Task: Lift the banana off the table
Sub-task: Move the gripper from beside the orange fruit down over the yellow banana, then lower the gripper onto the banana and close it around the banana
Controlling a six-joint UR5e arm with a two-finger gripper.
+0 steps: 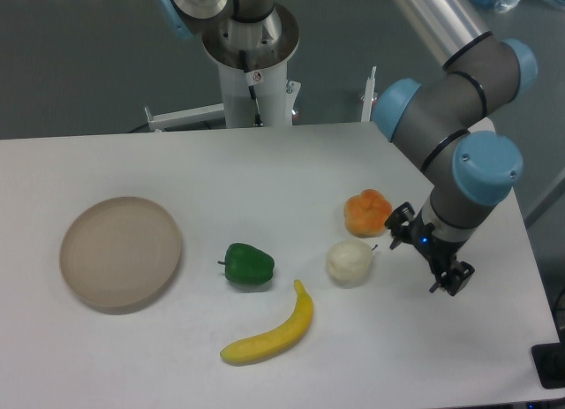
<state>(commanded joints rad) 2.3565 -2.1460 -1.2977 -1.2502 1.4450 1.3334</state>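
The yellow banana (270, 334) needs to be picked up off the white table, so my gripper should next grab the banana around its thick body.
The yellow banana (270, 334) lies on the white table (265, 170) near the front edge, its thin stem end pointing up and right. My gripper (428, 254) hangs at the right side of the table, well to the right of the banana and just right of the pale round fruit. Its two black fingers stand apart with nothing between them.
A green pepper (248, 265) sits just above the banana's left half. A pale whitish round fruit (350, 262) and an orange fruit (367, 212) lie between the banana and the gripper. A round beige plate (121, 251) rests at the left.
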